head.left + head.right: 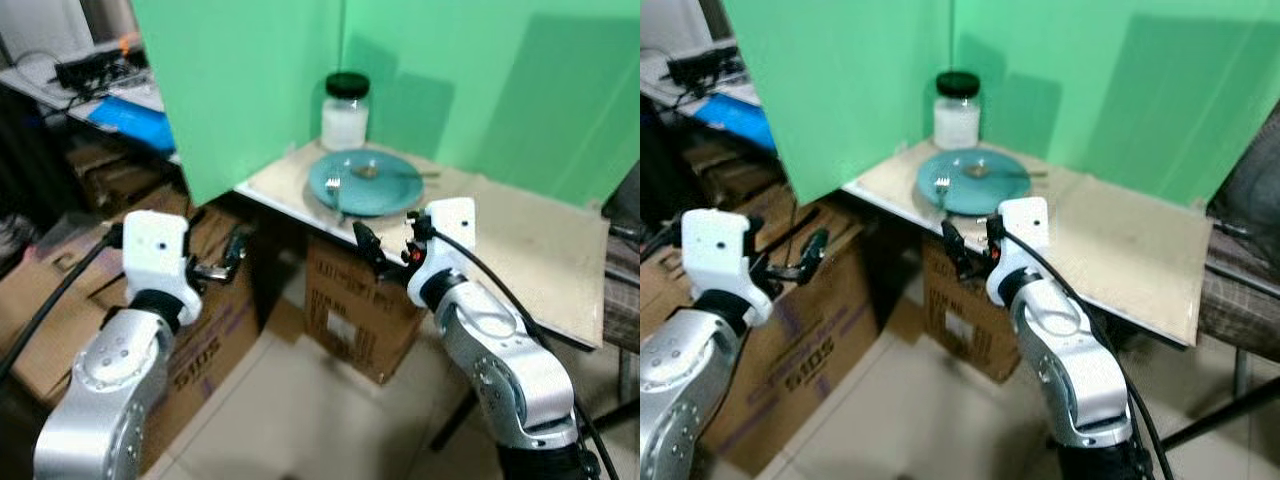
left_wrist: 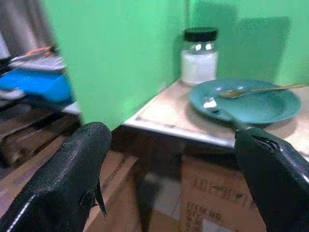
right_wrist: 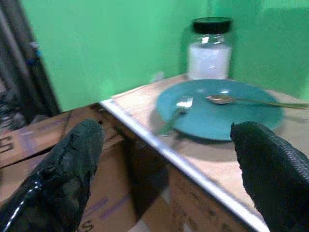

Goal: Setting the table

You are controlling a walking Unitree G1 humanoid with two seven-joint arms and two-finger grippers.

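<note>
The metal spoon's broad bowl (image 1: 368,171) is down in the plate, so the robot's right gripper needs to take the spoon by the slim handle just behind the bowl (image 1: 389,173) next.
A teal plate (image 1: 365,190) lies near the far left corner of the beige table (image 1: 520,250). A fork (image 1: 333,185) rests on its left side and a gold spoon (image 1: 385,172) across its back. Behind it stands a glass jar (image 1: 345,110) with a black lid and white contents. My right gripper (image 1: 388,240) hovers open just in front of the table edge, below the plate. My left gripper (image 1: 228,256) is open further left, off the table and over a cardboard box. Both wrist views look past spread fingers (image 3: 72,169) at the plate (image 3: 217,116) and jar (image 2: 199,55). Neither gripper holds anything.
Green screens (image 1: 250,80) wall the table's back and left side. A cardboard box (image 1: 350,320) sits under the table, and another box (image 1: 60,290) is at my left. A cluttered desk with a blue item (image 1: 130,120) is at far left. A dark chair (image 1: 625,270) is at right.
</note>
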